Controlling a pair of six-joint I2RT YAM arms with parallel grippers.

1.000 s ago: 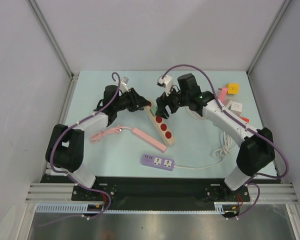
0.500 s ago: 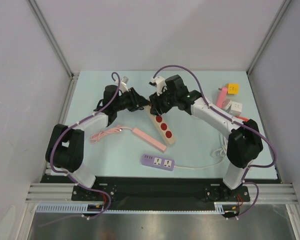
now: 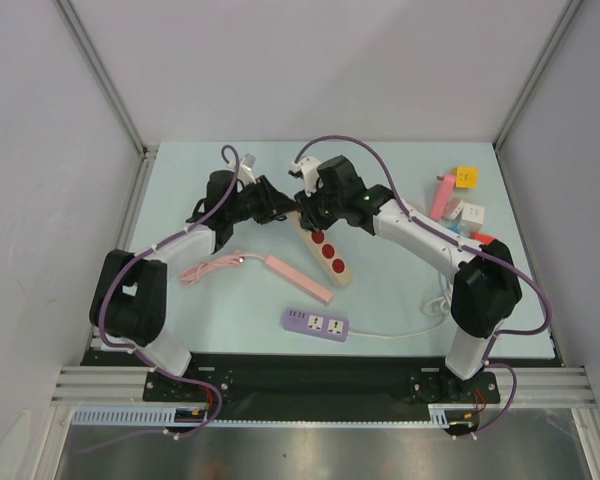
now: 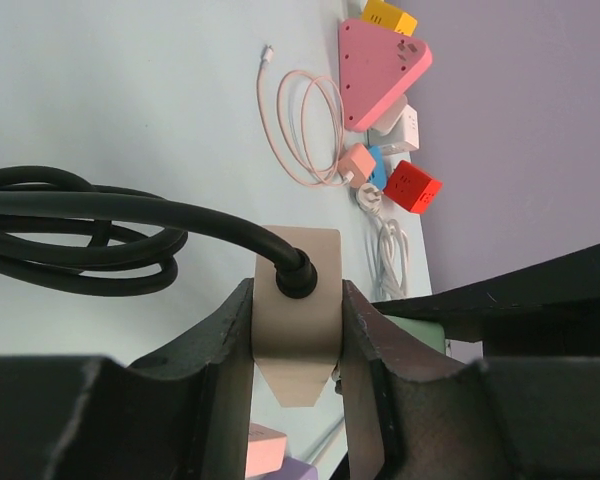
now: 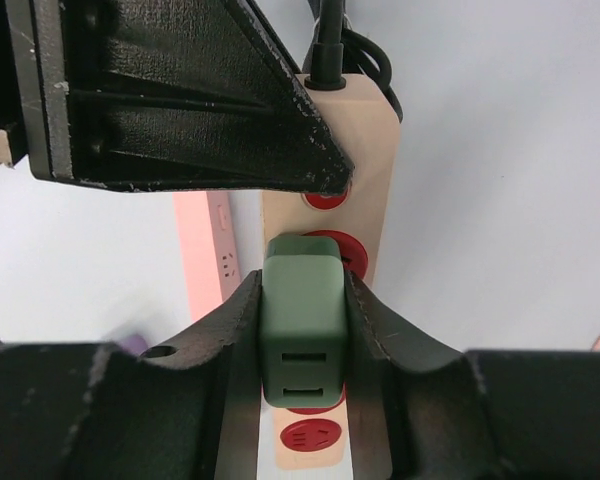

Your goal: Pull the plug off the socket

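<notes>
The right gripper's fingers hold the plug (image 5: 303, 322) on either side, so a pull straight away from the socket face now would bring it out, while the left gripper keeps hold of the power strip's cable end.
A beige power strip (image 3: 330, 256) with red sockets is held up above the table's middle, its black cable (image 4: 130, 215) at the far end. My left gripper (image 4: 297, 300) is shut on that cable end of the strip (image 4: 295, 340). A dark green plug (image 5: 302, 320) stands in one red socket of the strip (image 5: 370, 130). My right gripper (image 5: 302, 290) is shut on the plug, one finger against each side. In the top view both grippers (image 3: 285, 212) (image 3: 310, 212) meet over the strip's far end and hide the plug.
A pink power strip (image 3: 300, 278) and a purple one (image 3: 317, 323) lie near the front, with a pink cable (image 3: 205, 268) to the left. Several coloured adapters (image 3: 460, 200) sit at the back right. A white cable (image 3: 442, 300) lies by the right arm's base.
My right arm has swung left over the beige strip and its jaws have closed onto the green plug. The left gripper has kept its hold on the strip's end.
</notes>
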